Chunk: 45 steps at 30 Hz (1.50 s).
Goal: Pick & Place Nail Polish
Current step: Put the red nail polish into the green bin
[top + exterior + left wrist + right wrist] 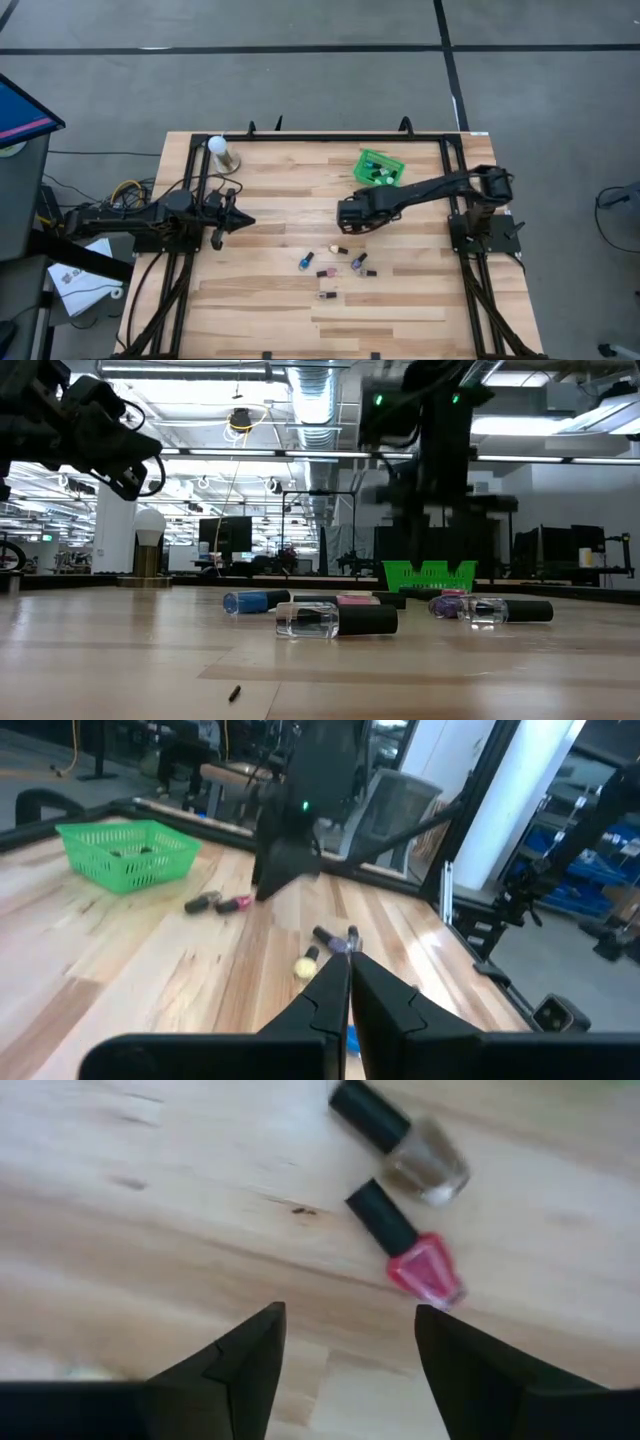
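Observation:
Bare wood shows between my right gripper's fingers and the pink bottle (425,1265), so closing now would miss. The right gripper should lower about 4 cm and move about 3 cm across toward the bottle first, then close on it.
Several nail polish bottles lie on their sides on the wooden table (260,320), in a loose group near the middle (330,265). My right gripper (350,1350) is open and hangs above the table, touching nothing. In its wrist view a pink bottle (425,1265) and a greyish bottle (420,1160), both with dark caps, lie just ahead of the fingers. My left gripper (235,218) is shut and empty, held above the table's left part. In the low view two clear bottles lie nearest.
A green basket (380,167) holding several bottles stands at the far side, behind my right arm. A white ball-topped stand (222,150) stands at the far left corner. Dark rails run along the table's left and right edges. Bare wood lies toward the near edge.

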Each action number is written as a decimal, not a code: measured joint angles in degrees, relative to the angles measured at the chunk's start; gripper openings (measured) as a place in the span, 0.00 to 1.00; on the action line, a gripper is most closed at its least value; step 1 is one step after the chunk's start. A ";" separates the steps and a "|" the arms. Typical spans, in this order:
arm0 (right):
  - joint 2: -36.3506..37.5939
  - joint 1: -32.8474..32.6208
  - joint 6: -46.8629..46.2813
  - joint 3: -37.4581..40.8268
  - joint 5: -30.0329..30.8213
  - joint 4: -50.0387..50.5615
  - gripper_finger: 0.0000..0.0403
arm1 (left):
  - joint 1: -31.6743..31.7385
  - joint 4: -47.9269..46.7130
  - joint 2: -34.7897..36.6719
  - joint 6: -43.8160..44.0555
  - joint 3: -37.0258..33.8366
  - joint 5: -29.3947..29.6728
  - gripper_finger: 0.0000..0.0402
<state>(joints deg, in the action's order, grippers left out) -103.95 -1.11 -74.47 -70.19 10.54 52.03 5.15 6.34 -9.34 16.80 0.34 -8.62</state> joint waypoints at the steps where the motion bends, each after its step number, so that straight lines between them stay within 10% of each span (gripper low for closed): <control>1: 1.14 0.01 2.52 0.00 0.22 0.53 0.54 | -0.09 -0.11 0.22 0.00 0.00 -0.02 0.02; 16: -0.62 4.72 36.90 0.09 -3.52 -0.14 0.57 | -0.15 1.47 9.31 0.02 0.00 -0.02 0.02; 45: -0.25 6.10 44.93 9.55 -8.83 -7.95 0.57 | -1.58 -4.56 9.35 0.02 0.09 4.17 0.02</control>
<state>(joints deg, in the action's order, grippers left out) -104.20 4.99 -29.54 -60.65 1.72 44.09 3.57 1.78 0.01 16.82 0.43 -4.45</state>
